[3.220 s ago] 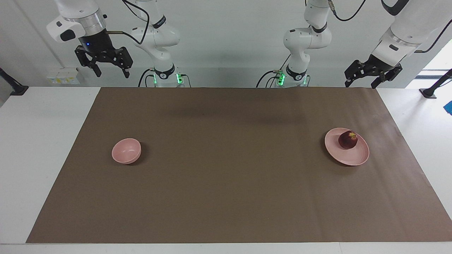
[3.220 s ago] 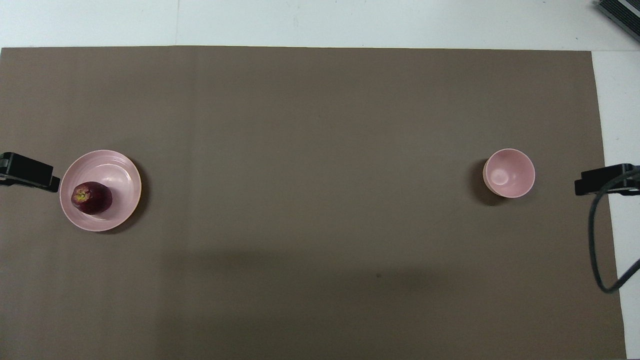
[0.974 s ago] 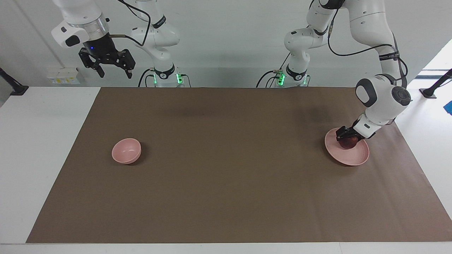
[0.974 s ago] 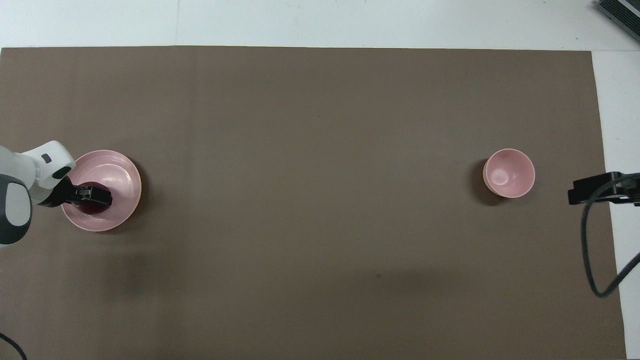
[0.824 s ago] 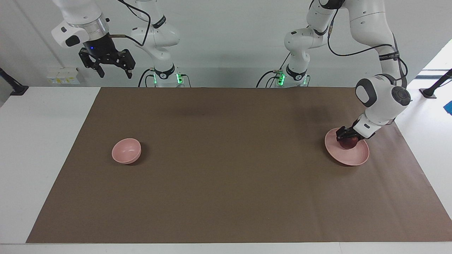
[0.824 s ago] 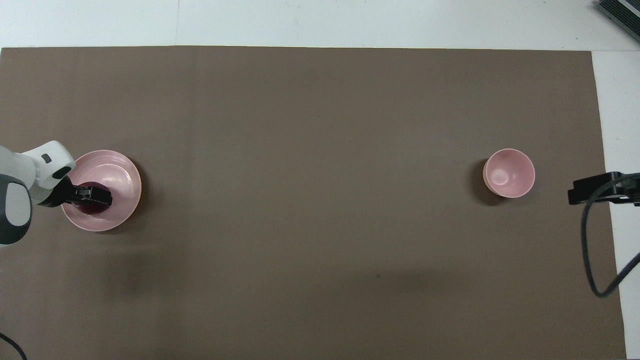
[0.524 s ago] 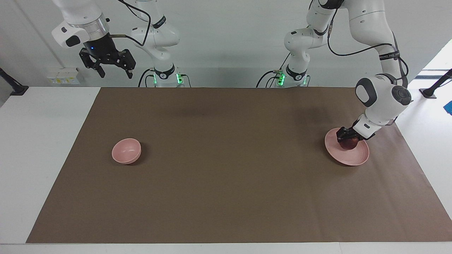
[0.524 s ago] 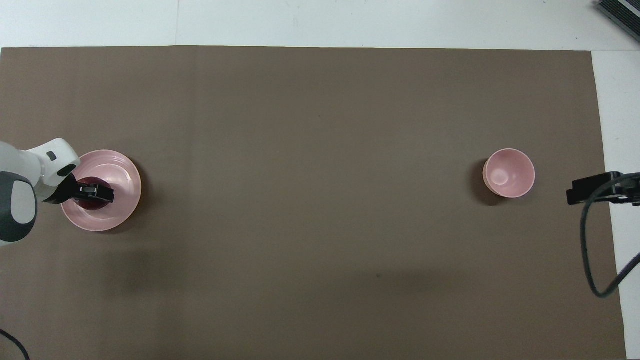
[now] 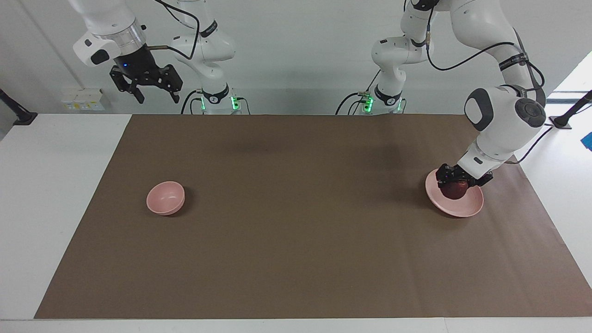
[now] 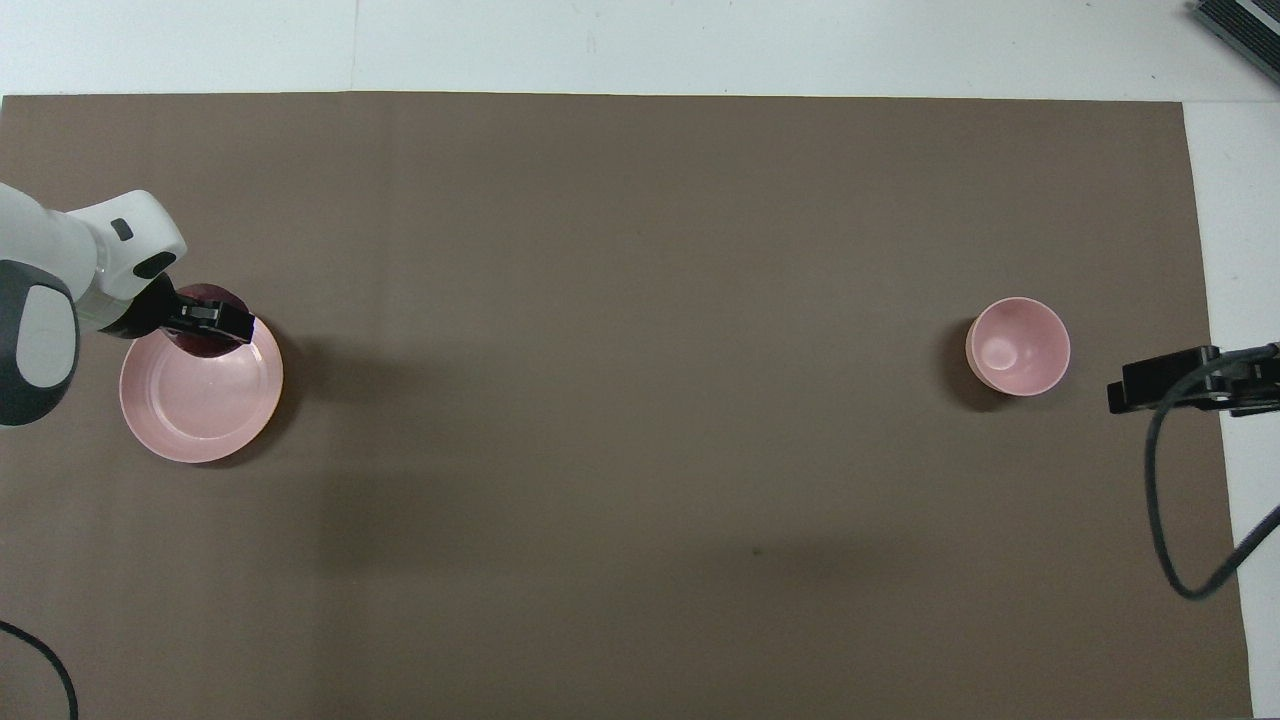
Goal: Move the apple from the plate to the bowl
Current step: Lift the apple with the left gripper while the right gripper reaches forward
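Note:
My left gripper's fingers cover two opposite sides of the apple (image 9: pixel 455 191), so next my right gripper will take the apple by the bare sides between those fingers.
The dark red apple (image 9: pixel 455 191) is held between the fingers of my left gripper (image 9: pixel 458 182), which is shut on it just above the pale pink plate (image 9: pixel 464 208). In the overhead view the apple (image 10: pixel 204 347) and left gripper (image 10: pixel 212 322) cover the plate's (image 10: pixel 198 410) rim on the edge farther from the robots. The small deep pink bowl (image 9: pixel 165 198) stands empty toward the right arm's end of the table and also shows in the overhead view (image 10: pixel 1017 346). My right gripper (image 9: pixel 156 95) hangs open and high up near that end; only its tip (image 10: pixel 1160 385) shows from overhead.
A brown mat (image 9: pixel 296 217) covers most of the white table. Between plate and bowl lies bare mat. A black cable (image 10: pixel 1165 500) hangs from the right arm at the mat's edge.
My left gripper came down onto the apple on the plate, shut on it and has now lifted it a little. The right gripper drifted slightly toward the bowl.

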`<control>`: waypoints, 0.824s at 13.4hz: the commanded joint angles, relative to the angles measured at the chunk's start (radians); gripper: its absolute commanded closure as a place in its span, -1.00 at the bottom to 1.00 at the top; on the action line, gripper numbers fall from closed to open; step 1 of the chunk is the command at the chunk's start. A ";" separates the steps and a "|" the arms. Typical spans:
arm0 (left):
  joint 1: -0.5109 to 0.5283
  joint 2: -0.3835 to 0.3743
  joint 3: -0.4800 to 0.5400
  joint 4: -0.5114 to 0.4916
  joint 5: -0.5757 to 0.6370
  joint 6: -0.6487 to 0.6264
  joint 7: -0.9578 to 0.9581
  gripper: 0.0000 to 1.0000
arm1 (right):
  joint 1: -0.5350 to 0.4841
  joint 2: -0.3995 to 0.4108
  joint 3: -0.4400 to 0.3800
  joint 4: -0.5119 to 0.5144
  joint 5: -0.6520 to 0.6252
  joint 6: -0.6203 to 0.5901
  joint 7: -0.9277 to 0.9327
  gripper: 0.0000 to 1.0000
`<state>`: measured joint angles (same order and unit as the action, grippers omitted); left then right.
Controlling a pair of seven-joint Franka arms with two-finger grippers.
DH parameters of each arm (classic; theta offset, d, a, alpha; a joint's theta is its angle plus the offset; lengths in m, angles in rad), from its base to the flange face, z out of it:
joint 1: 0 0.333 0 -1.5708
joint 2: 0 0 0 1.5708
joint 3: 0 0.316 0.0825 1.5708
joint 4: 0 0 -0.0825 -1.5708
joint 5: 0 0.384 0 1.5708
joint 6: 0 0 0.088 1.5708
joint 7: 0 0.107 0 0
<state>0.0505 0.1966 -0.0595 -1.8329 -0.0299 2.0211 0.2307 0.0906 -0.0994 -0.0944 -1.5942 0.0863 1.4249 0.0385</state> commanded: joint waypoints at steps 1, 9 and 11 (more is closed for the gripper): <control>-0.078 0.032 0.013 0.142 0.040 -0.080 -0.008 1.00 | -0.011 -0.022 0.005 -0.093 0.059 0.093 -0.138 -1.00; -0.250 0.047 0.009 0.259 0.036 -0.105 -0.021 1.00 | 0.052 0.015 0.015 -0.240 0.377 0.374 -0.226 -1.00; -0.308 0.040 0.006 0.261 0.035 -0.145 -0.132 1.00 | 0.080 0.033 0.015 -0.247 0.473 0.419 -0.224 -1.00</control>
<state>-0.2016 0.2292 -0.0665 -1.6068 -0.0026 1.9347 0.1832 0.1584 -0.0684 -0.0811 -1.8166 0.4813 1.7969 -0.1621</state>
